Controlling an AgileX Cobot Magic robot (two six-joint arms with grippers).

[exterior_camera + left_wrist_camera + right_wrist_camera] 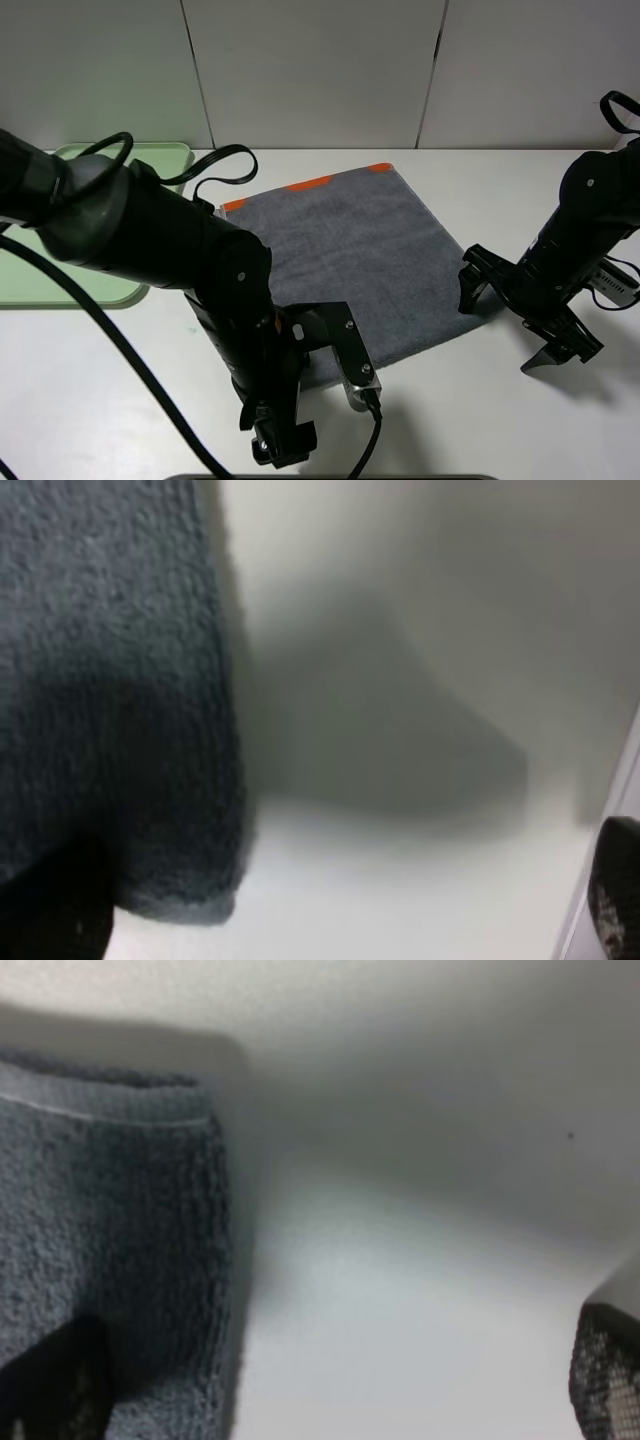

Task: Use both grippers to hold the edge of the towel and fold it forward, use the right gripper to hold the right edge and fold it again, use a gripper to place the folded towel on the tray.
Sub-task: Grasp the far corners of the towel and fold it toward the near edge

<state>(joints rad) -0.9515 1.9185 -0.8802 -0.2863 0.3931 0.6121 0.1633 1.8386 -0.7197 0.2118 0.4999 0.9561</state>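
Note:
The left gripper needs to fold the dark grey towel forward toward the towel's orange band, so next it should grab the towel by its plain corner [195, 880].
The dark grey towel [350, 250] lies spread flat mid-table, with its orange band along the far end. My left gripper [318, 415] is open at the towel's near left corner. In the left wrist view [335, 910] one finger is over the cloth [110, 680] and the other is over bare table. My right gripper [512, 320] is open at the near right corner. In the right wrist view [330, 1380] it straddles the hemmed edge of the towel [225, 1260] in the same way. The pale green tray [40, 270] sits at the far left, partly hidden by the left arm.
The white table [500, 420] is bounded by a pale wall at the back. Black cables from the left arm trail over the tray's rim and across the table's near left. A dark strip runs along the near edge.

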